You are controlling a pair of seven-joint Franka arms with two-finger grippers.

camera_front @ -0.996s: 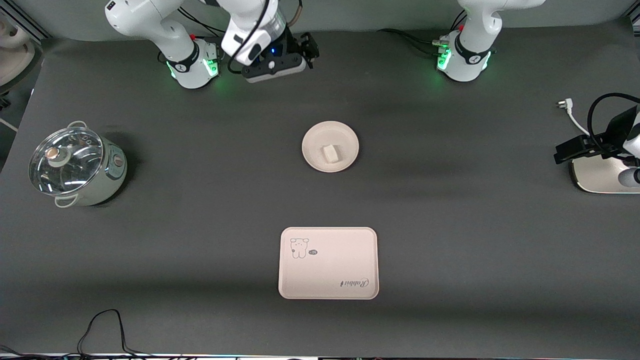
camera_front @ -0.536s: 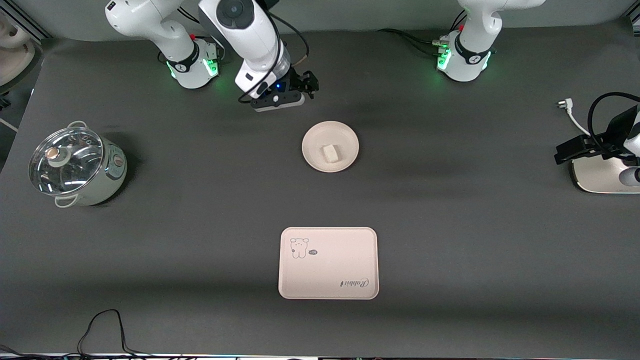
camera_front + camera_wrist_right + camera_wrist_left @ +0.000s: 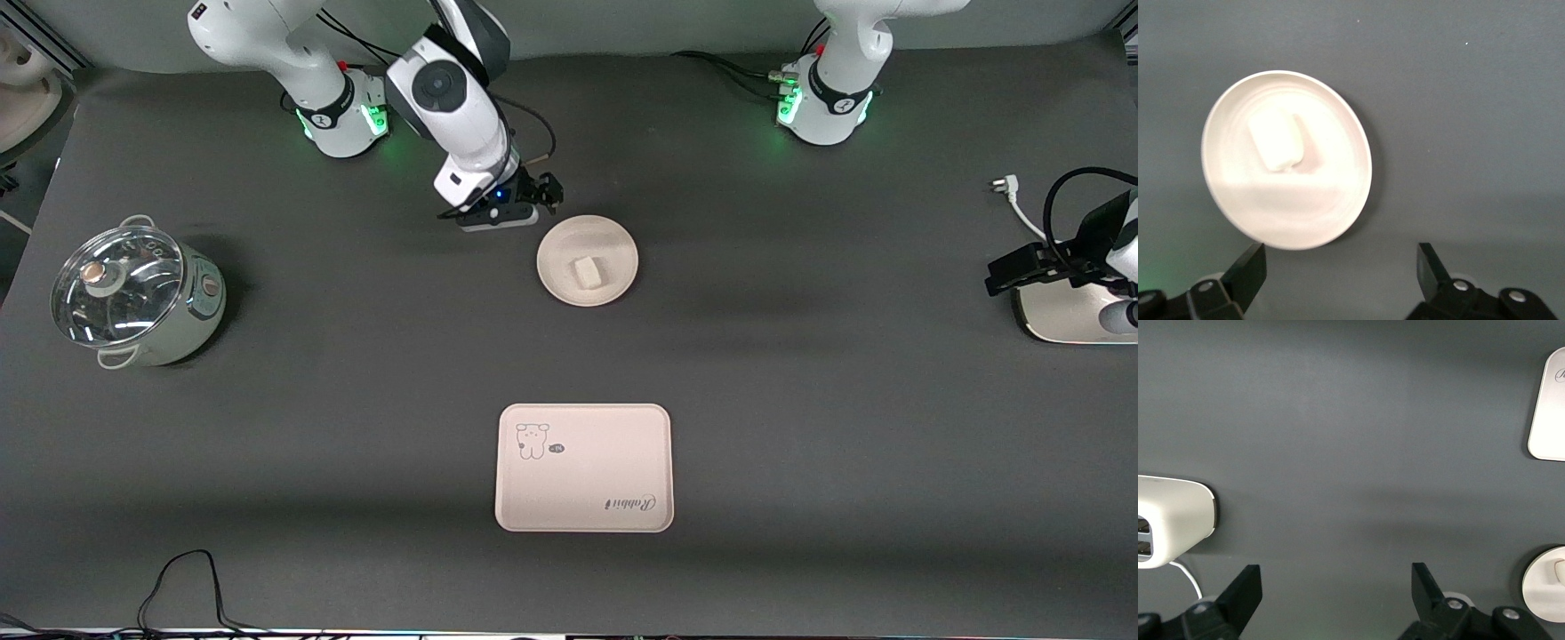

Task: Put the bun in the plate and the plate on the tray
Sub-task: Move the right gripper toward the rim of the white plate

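Next, my right gripper picks up the plate by its rim (image 3: 544,236) to set the plate with the plate's bun on the tray (image 3: 587,484).
The bun (image 3: 587,271) lies in the round plate (image 3: 556,244) at the table's middle. The tray (image 3: 587,484) lies nearer the front camera, bare. My right gripper (image 3: 544,196) is open and empty, low beside the plate's rim on the side toward the robots' bases. In the right wrist view the plate (image 3: 1318,213) and bun (image 3: 1276,140) lie just ahead of the open right gripper (image 3: 1338,270). My left gripper (image 3: 1000,271) waits open and empty at the left arm's end of the table. The left wrist view shows the open left gripper (image 3: 1336,593), the tray's corner (image 3: 1548,413) and the plate's edge (image 3: 1538,587).
A pot with a glass lid (image 3: 133,293) stands at the right arm's end. A white appliance (image 3: 1067,316) with a cable and plug (image 3: 1009,191) sits under the left arm; it also shows in the left wrist view (image 3: 1171,530). A black cable (image 3: 182,578) lies at the front edge.
My right gripper has come down from near its base to the plate's rim. The left arm, plate, bun and tray have not moved.
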